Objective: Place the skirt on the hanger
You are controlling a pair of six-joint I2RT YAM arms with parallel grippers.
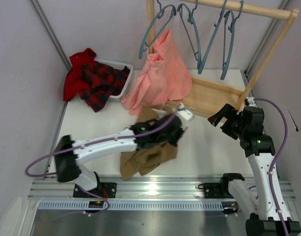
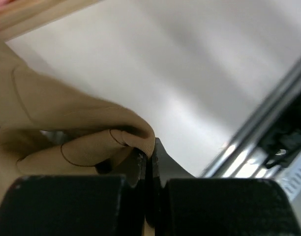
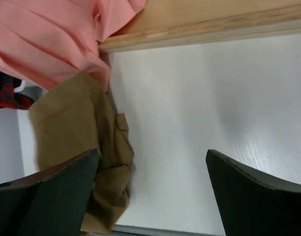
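The robot's right gripper needs to take hold of the skirt's hemmed edge (image 1: 170,150) (image 3: 123,170) next, apart from the left gripper's pinch, so that the skirt gets spread for the hanger.
The khaki skirt (image 1: 149,158) lies crumpled on the white table near the front edge, partly under my left arm. My left gripper (image 1: 179,123) is shut on a fold of the skirt (image 2: 67,128); in the left wrist view its jaws (image 2: 149,164) pinch the cloth's hemmed edge. My right gripper (image 1: 220,118) is open and empty over bare table to the right; in its wrist view (image 3: 153,196) the skirt (image 3: 76,128) lies at the left. Several grey-blue hangers hang on the wooden rail; one empty hanger (image 1: 194,32) is at the middle.
A salmon-pink garment (image 1: 160,73) hangs from the leftmost hanger (image 1: 153,29) and drapes onto the wooden rack base (image 1: 214,93). A red-and-black plaid garment (image 1: 94,78) fills a white basket (image 1: 125,83) at the back left. Walls close both sides.
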